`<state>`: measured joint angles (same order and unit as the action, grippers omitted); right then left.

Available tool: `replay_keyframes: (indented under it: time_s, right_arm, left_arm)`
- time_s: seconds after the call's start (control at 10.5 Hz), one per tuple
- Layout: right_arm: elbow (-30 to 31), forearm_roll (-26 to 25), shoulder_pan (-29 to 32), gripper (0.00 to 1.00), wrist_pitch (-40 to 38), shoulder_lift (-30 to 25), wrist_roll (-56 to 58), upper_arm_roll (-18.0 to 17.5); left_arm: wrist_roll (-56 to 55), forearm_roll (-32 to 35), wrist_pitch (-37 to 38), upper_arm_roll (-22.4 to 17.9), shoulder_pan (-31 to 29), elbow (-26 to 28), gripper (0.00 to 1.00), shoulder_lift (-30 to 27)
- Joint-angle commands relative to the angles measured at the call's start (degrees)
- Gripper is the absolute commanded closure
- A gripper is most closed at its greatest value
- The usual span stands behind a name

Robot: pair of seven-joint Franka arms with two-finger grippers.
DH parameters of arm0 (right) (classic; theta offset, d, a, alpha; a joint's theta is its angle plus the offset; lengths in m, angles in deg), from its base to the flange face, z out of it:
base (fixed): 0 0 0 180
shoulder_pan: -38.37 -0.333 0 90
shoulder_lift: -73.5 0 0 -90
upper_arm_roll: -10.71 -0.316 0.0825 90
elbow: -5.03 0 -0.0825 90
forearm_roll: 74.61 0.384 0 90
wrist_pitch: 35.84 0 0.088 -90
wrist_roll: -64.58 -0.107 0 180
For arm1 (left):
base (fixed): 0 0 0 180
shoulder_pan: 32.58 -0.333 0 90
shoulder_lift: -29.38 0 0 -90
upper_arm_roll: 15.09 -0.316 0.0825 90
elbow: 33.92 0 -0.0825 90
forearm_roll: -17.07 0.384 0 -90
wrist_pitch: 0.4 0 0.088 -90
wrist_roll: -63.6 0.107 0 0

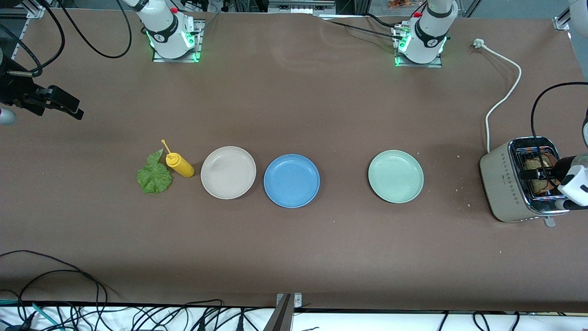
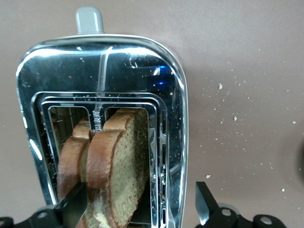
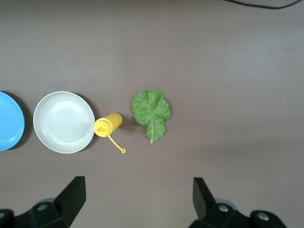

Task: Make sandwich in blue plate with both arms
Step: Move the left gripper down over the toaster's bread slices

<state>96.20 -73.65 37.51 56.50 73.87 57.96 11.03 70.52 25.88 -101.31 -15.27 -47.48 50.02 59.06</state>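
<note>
I should close my left gripper now, because its fingers are around the bread slice's crust [image 1: 543,187] above the toaster [image 1: 505,179]. Closing now would hold the slice.
Two brown bread slices [image 2: 116,161] stand upright in the slots of a beige and chrome toaster [image 1: 505,179] at the left arm's end of the table; they also show in the front view [image 1: 538,177]. My left gripper [image 2: 140,206] is open just over the toaster [image 2: 104,66]. One finger [image 2: 73,209] is beside a slice and the other [image 2: 204,204] is outside the chrome wall. The blue plate [image 1: 291,180] lies bare mid-table. A green lettuce leaf [image 1: 155,176] lies flat toward the right arm's end. My right gripper [image 3: 137,197] is open and empty, high above the lettuce [image 3: 152,113].
A yellow squeeze bottle [image 1: 180,165] lies between the lettuce and a beige plate [image 1: 228,172]. A pale green plate [image 1: 395,176] lies between the blue plate and the toaster. A white power cord [image 1: 503,99] runs from the toaster toward the left arm's base. Crumbs lie beside the toaster.
</note>
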Motion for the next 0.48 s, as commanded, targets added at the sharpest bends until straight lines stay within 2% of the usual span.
replay_keyframes:
  time_s: [0.0,0.19,0.38]
  right_arm:
    - [-1.35,-0.07,0.15,0.00,-1.28,0.33,0.38,0.12]
    - [-1.35,0.01,0.15,0.00,-1.28,0.33,0.38,0.12]
    - [-1.35,0.01,0.15,0.00,-1.28,0.33,0.38,0.12]
  left_arm:
    - [-0.77,1.74,0.80,0.27,0.13,-1.23,0.00,1.25]
    - [-0.33,1.74,0.80,0.27,0.13,-1.32,0.15,0.99]
    - [-0.24,1.74,1.15,0.36,0.13,-1.32,0.40,0.64]
